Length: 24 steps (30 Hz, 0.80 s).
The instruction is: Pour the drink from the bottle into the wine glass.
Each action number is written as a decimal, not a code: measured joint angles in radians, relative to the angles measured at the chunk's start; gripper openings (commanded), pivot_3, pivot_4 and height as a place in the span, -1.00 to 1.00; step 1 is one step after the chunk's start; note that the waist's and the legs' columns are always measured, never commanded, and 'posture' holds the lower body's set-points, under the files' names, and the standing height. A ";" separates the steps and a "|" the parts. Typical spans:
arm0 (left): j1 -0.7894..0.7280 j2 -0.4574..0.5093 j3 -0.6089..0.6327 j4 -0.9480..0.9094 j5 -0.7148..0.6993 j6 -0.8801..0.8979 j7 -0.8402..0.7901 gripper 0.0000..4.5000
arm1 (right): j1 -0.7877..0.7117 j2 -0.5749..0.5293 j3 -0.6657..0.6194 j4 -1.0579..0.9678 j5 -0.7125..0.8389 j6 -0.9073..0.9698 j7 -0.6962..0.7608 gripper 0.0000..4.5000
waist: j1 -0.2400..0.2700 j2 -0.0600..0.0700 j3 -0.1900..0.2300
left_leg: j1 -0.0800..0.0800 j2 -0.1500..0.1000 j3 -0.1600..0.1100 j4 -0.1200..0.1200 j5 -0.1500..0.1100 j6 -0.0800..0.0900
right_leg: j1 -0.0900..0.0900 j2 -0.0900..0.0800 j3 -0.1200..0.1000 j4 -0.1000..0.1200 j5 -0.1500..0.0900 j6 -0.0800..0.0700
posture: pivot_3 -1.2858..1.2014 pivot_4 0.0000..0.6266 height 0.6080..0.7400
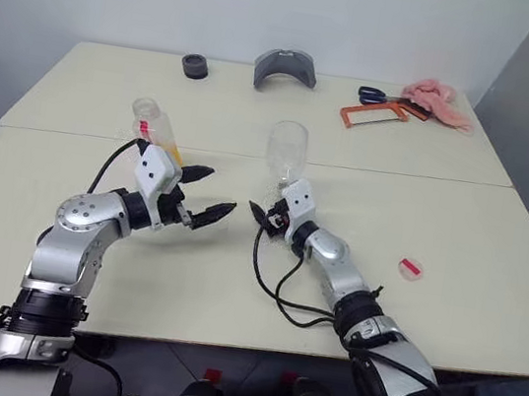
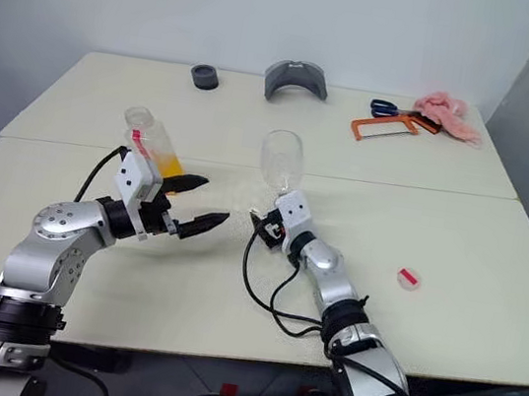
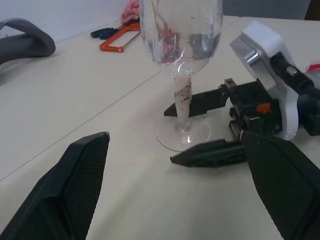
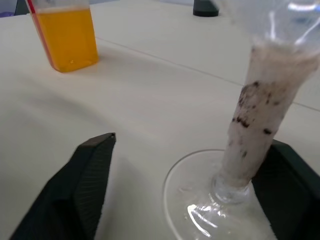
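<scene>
The left gripper grabs the uncapped, standing bottle with orange drink (image 1: 175, 155) inside around its body (image 1: 159, 131) next, below the bottle's open top, to hold it steady.
The bottle (image 1: 158, 132) stands uncapped and upright on the table, with orange drink (image 4: 66, 39) in its lower part. My left gripper (image 1: 207, 194) hovers open and empty just in front of it, pointing toward the wine glass (image 1: 289, 150). The glass stands upright at the table's middle; its stem (image 4: 254, 125) is wrapped in whitish, speckled material. My right gripper (image 4: 195, 142) is open around the stem just above the foot (image 3: 182, 136). One finger (image 4: 287, 170) lies close beside the stem, the other (image 4: 92, 170) well apart from it.
A small pinkish-red cap (image 1: 410, 269) lies to the right. At the back edge sit a black ring (image 1: 194, 66), a grey curved piece (image 1: 286, 67), scissors (image 1: 377, 96), an orange saw frame (image 1: 371, 117) and a pink cloth (image 1: 438, 101). A black cable (image 1: 276, 285) loops beside my right wrist.
</scene>
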 measured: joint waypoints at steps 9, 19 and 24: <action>-0.012 -0.013 0.000 -0.031 -0.034 0.025 0.023 1.00 | 0.062 -0.028 0.002 -0.115 -0.001 0.035 0.010 0.98 | 0.007 0.000 0.000 | 0.000 0.000 0.000 0.000 0.000 0.000 | 0.000 0.000 0.000 0.000 0.000 0.000 | 0.03 -0.52 1.00; -0.012 -0.026 0.003 -0.036 -0.058 0.039 0.046 1.00 | 0.282 -0.153 0.046 -0.471 -0.004 0.167 0.081 0.98 | 0.012 0.000 0.000 | -0.001 0.000 0.000 0.000 0.000 0.000 | 0.000 0.000 -0.001 -0.001 0.000 0.000 | 0.03 -0.52 1.00; 0.022 -0.044 0.009 -0.036 -0.057 0.034 0.071 1.00 | 0.453 -0.256 0.085 -0.775 0.000 0.297 0.155 0.98 | 0.015 0.000 0.000 | -0.002 -0.001 0.000 0.000 0.000 0.000 | 0.000 -0.001 -0.001 -0.002 0.000 0.000 | 0.03 -0.52 1.00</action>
